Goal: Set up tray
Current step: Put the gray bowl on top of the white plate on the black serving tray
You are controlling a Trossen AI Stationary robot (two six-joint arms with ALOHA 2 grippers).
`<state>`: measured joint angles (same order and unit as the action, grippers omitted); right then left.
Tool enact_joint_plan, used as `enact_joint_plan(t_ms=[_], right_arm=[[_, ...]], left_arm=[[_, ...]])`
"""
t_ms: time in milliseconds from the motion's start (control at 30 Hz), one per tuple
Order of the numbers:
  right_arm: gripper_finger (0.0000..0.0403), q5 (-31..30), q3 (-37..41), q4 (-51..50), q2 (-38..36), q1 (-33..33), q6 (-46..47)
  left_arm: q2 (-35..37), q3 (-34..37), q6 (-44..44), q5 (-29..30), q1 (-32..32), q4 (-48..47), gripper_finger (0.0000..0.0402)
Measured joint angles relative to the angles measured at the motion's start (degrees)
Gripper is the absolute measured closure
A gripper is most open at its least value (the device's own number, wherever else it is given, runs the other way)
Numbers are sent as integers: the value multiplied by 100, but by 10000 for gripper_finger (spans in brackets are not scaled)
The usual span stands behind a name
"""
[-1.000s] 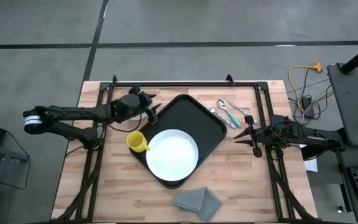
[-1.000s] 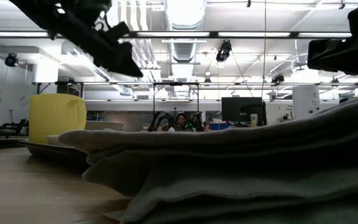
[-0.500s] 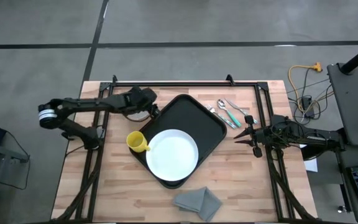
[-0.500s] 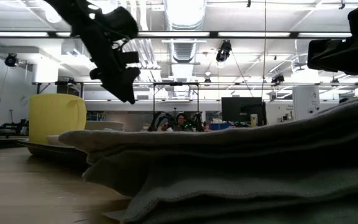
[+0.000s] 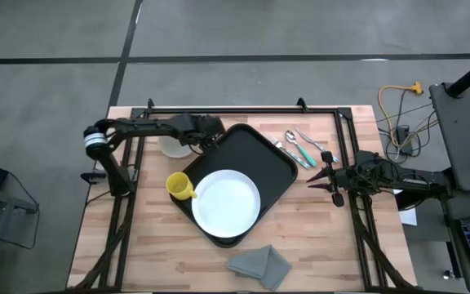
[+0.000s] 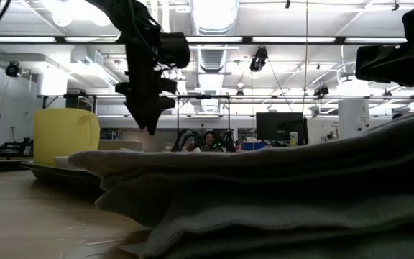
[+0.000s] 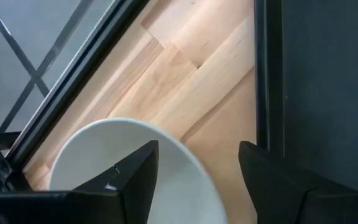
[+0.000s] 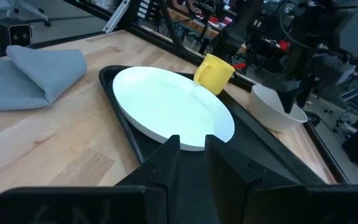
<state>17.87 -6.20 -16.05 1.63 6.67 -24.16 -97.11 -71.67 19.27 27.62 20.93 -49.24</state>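
Note:
The white bowl belongs on the plate (image 5: 225,202). My left gripper should next grab the bowl by its rim to set it there.
The black tray (image 5: 261,153) lies turned at an angle in the middle of the table, with a round white plate (image 5: 225,202) resting flat on its near half. A yellow cup (image 5: 179,186) stands upright at the tray's left corner. A white bowl (image 5: 170,148) sits on the wood by the tray's far-left edge. My left gripper (image 7: 197,169) hangs open above the bowl's rim (image 7: 166,140), pointing steeply down, and touches nothing. My right gripper (image 8: 191,146) waits at the table's right side, open by a narrow gap, with nothing between its fingers.
A spoon and fork lie together (image 5: 300,148) on the wood at the far right of the tray. A folded grey cloth (image 5: 259,265) lies near the front edge. A black metal frame (image 5: 227,109) runs along the table's far edge and down both sides.
My left arm has swung toward the tray and the table's right, and its gripper has tipped from nearly level to pointing steeply down over the bowl. Its fingers have stayed open. Nothing on the table has moved.

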Motion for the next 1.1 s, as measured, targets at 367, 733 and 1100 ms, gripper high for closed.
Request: enact_joint_plan(t_ms=[367,733,1100], right_arm=[[335,2,0,0,2,-2,11],[335,2,0,0,2,-1,5],[335,2,0,2,2,0,0]], left_arm=[[-213,50,431,122,7,-105,193],[-211,364,533,118,7,-80,193],[-211,642,553,100,7,165,195]])
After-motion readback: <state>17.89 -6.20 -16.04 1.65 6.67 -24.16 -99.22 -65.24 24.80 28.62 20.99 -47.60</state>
